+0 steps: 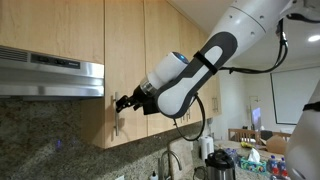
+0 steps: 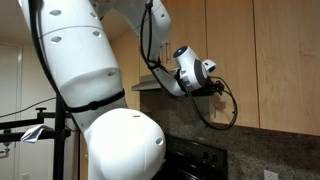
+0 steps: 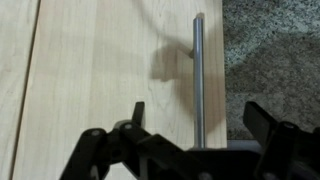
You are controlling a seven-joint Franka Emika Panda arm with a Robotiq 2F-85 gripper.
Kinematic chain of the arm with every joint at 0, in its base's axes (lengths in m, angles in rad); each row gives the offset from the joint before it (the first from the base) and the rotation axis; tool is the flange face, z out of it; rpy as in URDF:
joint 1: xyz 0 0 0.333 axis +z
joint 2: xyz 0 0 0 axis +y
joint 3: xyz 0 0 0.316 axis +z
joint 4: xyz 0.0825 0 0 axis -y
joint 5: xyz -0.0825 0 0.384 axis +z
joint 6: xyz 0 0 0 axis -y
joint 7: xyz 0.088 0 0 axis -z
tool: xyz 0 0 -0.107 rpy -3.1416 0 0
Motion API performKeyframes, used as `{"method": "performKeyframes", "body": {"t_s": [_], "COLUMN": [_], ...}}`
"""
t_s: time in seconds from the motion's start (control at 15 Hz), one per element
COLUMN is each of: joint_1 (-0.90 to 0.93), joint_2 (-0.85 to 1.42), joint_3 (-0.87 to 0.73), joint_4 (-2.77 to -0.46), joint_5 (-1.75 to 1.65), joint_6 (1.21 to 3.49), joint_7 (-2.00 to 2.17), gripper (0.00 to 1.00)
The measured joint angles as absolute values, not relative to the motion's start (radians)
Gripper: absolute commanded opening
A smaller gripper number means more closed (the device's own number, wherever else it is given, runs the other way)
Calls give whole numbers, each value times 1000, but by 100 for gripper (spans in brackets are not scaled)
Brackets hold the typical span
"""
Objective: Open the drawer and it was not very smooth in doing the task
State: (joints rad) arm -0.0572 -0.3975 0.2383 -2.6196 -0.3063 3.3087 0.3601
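My fingers' shadow on the door is apart from the fingers, so my gripper would miss if it closed now. It should move about 6 cm outward, closer to the door, before it closes on the handle (image 1: 116, 114) (image 3: 199, 89).
The drawer is a tall, narrow light-wood cabinet door (image 1: 122, 60) with a slim silver bar handle (image 3: 198, 80) near its edge. In the wrist view the door (image 3: 110, 60) fills the left and middle, and the handle runs down beyond the gap between my two fingers. My gripper (image 3: 198, 118) is open, with both fingers still short of the bar, not closed on it. In an exterior view my gripper (image 1: 122, 102) is at the lower part of the door, by the handle (image 1: 115, 128). In another exterior view the gripper (image 2: 216, 88) points at the wood cabinets.
A steel range hood (image 1: 50, 75) hangs beside the door. A speckled granite backsplash (image 3: 270, 50) lies past the door's edge. More wood cabinet doors (image 1: 165, 40) flank it. Bottles and clutter (image 1: 240, 160) stand on the counter below. A black stove (image 2: 195, 160) sits lower down.
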Motion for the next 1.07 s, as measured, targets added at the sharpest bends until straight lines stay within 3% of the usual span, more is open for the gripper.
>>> {"method": "performKeyframes", "body": {"t_s": [0.47,0.53,0.6,1.07], "joint_1": [-80,-81,-81,-79], "joint_2": [-289,-270,-252,-181], "joint_3": [271,271,270,269], "joint_4": [-2522,-2507,-2492,-2436], "joint_5": [-306,-306,-306,-306], "joint_6": [3297,3297,3297,3297], "joint_7": [362,363,363,363], "gripper": [100,75,73,27]}}
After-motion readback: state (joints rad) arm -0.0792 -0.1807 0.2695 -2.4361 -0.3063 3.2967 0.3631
